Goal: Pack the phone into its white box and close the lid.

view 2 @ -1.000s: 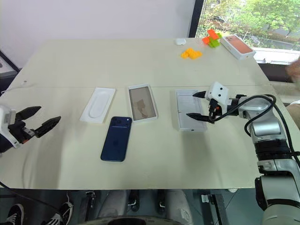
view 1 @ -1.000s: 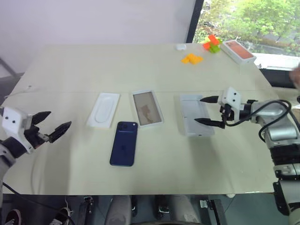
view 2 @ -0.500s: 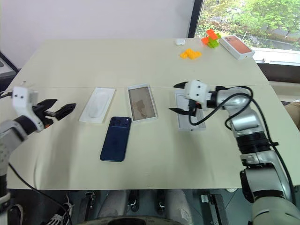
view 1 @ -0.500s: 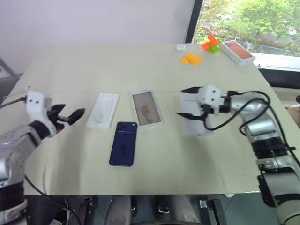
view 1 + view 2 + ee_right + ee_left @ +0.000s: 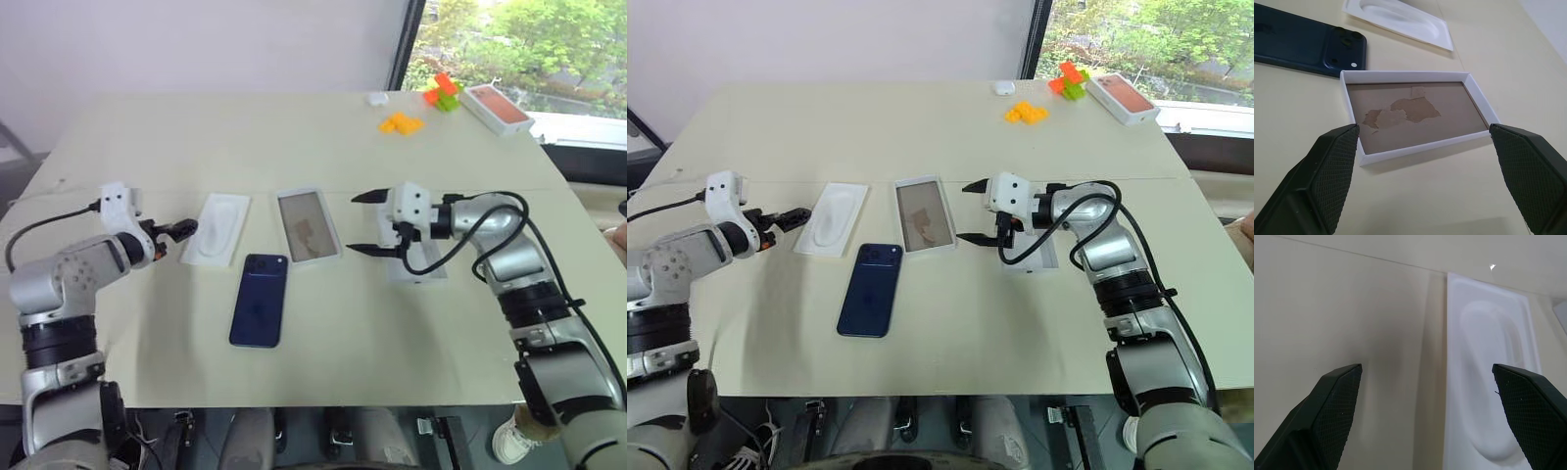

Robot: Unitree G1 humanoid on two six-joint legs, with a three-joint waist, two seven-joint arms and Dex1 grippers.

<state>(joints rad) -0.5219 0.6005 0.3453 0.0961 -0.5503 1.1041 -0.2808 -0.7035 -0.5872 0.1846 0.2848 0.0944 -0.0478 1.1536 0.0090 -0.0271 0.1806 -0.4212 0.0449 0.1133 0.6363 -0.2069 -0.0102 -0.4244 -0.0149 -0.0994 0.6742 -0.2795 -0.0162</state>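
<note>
My left gripper's fingers are still above the white insert's long edge (image 5: 204,212) (image 5: 1448,374) and would miss the insert, so it is too early to close. Lowering about 2 cm comes first.
The dark navy phone (image 5: 260,300) lies back up on the table, camera cluster at its far end. Just beyond it on the right is the white box (image 5: 334,235), a low-walled tray with a brown floor (image 5: 1400,152). The lid (image 5: 416,262) lies to the right of the box, white inner face up. My right gripper (image 5: 357,223) hovers open between box and lid, pointing at the box, with nothing between its fingers. My left gripper (image 5: 182,230) is open and empty at the left edge of the white insert (image 5: 217,229) with the oval recess.
At the far right of the table stand a box with an orange-pink top (image 5: 498,107), orange blocks (image 5: 401,123), orange and green blocks (image 5: 443,91) and a small white object (image 5: 377,97). A window runs along the back right.
My left gripper has come in from the table's left edge up to the insert. My right gripper has swung left from over the lid toward the box. Both stay open.
</note>
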